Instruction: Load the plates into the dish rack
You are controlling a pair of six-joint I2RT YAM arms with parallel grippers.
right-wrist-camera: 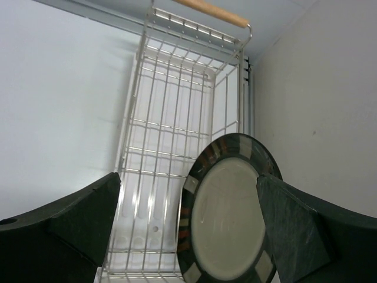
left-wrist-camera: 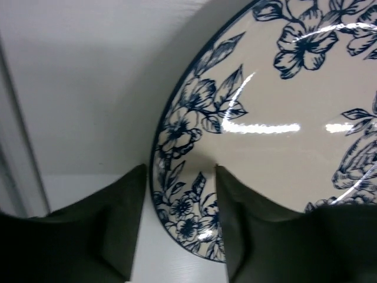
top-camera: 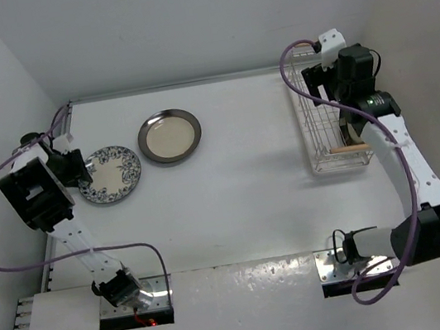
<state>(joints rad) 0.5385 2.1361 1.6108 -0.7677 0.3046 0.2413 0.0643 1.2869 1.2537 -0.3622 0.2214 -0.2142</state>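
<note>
My right gripper should take over the floral plate by its rim next, opposite my left gripper, once my left gripper has lifted it, to load the plate on edge into the rack [top-camera: 315, 129].
The blue-and-white floral plate [top-camera: 110, 175] lies flat at the left of the table. My left gripper [top-camera: 78, 166] is at its left edge. In the left wrist view the gripper [left-wrist-camera: 179, 171] is open and its fingers [left-wrist-camera: 118, 224] straddle the plate's rim [left-wrist-camera: 188, 224], one outside it and one over it. The plain dark-rimmed plate [top-camera: 169, 135] lies flat to the right of it. The white wire dish rack [top-camera: 315, 129] stands at the right. My right gripper [top-camera: 317, 82] hangs over it, open [right-wrist-camera: 188, 180]. The plate with pale square marks [right-wrist-camera: 227, 218] stands on edge inside the rack [right-wrist-camera: 159, 153], by the right finger.
The rack's near wooden handle [top-camera: 349, 147] and its far handle [right-wrist-camera: 211, 12] mark its short ends. A side wall [right-wrist-camera: 318, 106] stands close to the rack's right side. A metal rail [left-wrist-camera: 17, 159] runs along the table's left edge beside my left gripper.
</note>
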